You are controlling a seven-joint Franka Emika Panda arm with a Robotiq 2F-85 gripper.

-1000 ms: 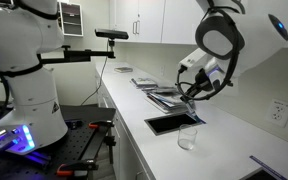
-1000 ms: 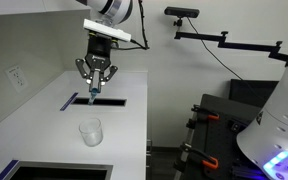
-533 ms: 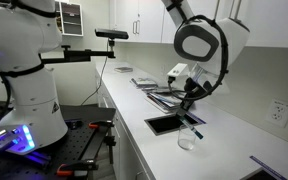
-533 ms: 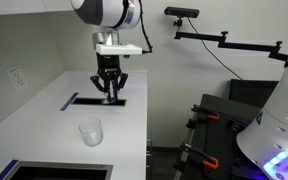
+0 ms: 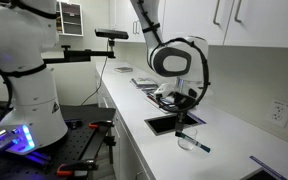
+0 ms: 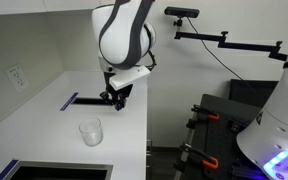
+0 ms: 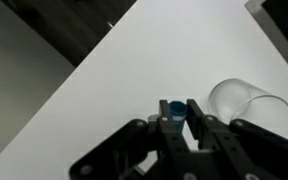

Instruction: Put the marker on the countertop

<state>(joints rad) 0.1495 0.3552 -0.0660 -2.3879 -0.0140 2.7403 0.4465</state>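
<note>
The robot's gripper should lower the marker before it opens, because the marker hangs slanted above the counter close by the cup and would fall if the gripper opened now.
My gripper (image 7: 177,118) is shut on the dark teal marker (image 7: 174,108), whose end shows between the two fingers. In both exterior views the gripper (image 5: 184,118) (image 6: 114,98) hangs low over the white countertop (image 5: 154,135) (image 6: 124,140), by the dark rectangular recess (image 5: 167,124) (image 6: 92,101). The marker (image 5: 196,142) slants down from the jaws toward the counter, next to the clear glass cup. I cannot tell whether its tip touches the surface.
A clear glass cup (image 5: 187,142) (image 6: 90,131) (image 7: 246,100) stands upright close beside the gripper. Flat dark items (image 5: 146,82) lie further along the counter. A sink corner (image 6: 44,172) is near the counter's end. A wall outlet (image 5: 280,112) is behind.
The arm has swung across and come down low over the counter beside the recess, carrying the marker. The wrist has turned. The glass has not moved.
</note>
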